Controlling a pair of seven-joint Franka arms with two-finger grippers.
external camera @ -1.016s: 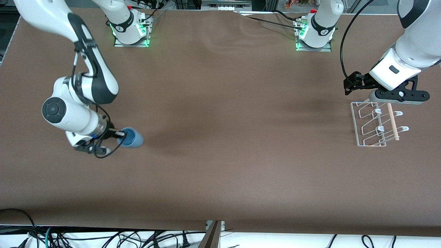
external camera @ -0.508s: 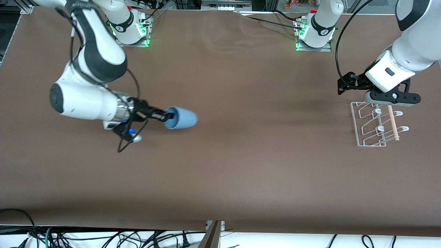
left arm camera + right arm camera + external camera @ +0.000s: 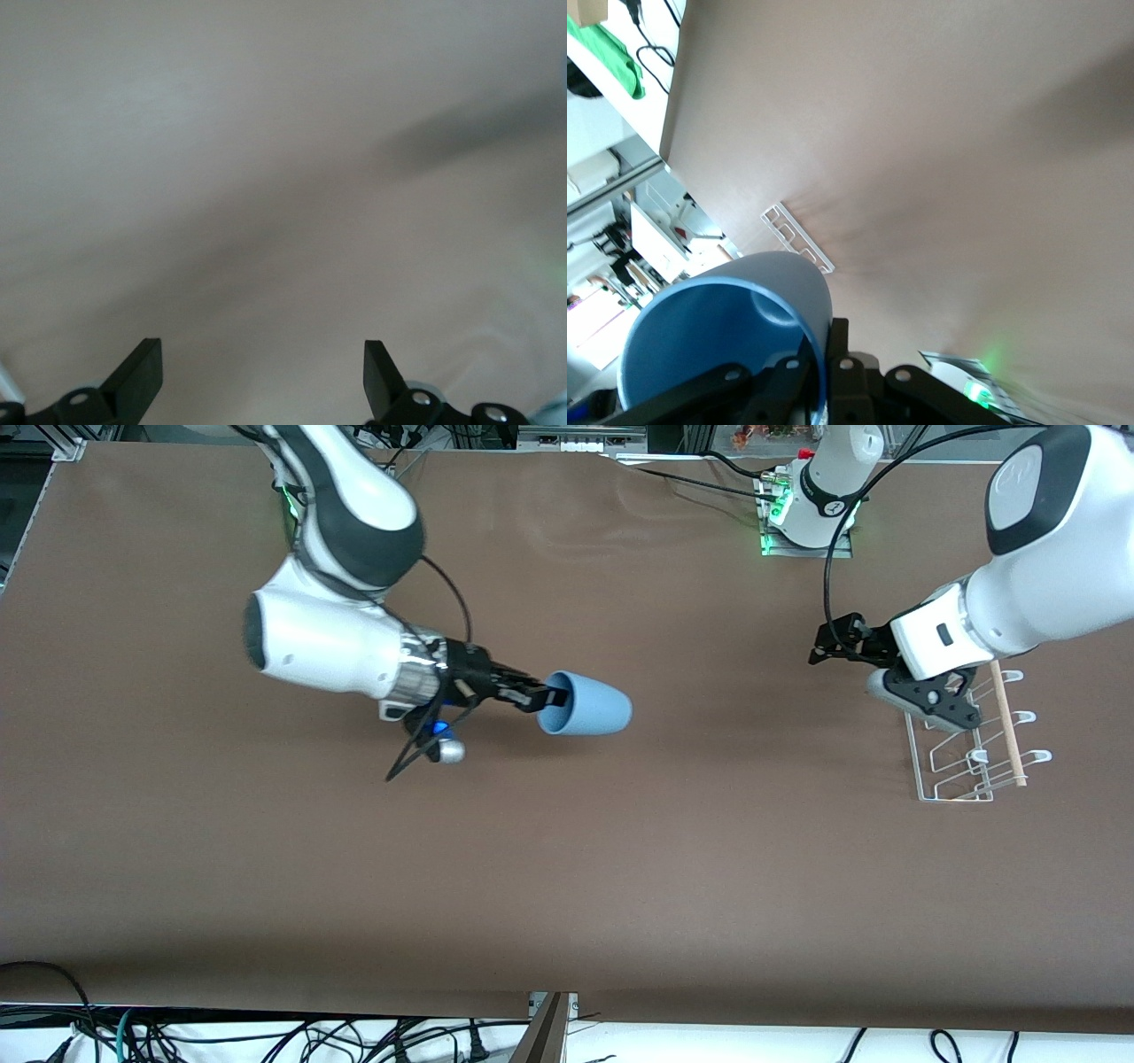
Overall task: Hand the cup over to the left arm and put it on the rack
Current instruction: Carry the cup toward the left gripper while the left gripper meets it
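My left gripper grabs the cup by the free sides near its base next, since my right gripper's fingers already take up the cup's rim.
A light-blue cup hangs on its side over the middle of the brown table, its base pointing toward the left arm's end. My right gripper is shut on its rim, one finger inside and one outside; in the right wrist view the cup fills the corner by the gripper. The white wire rack with its wooden dowel stands at the left arm's end and shows small as the rack. My left gripper hovers over the rack's edge, open and empty.
The left arm's base stands at the table's edge by the robots. Loose cables lie below the table's edge nearest the front camera. Bare brown tabletop stretches between the cup and the rack.
The right arm has lifted the cup off the table and carried it toward the middle. The left arm's hand has shifted toward the middle, over the rack's edge.
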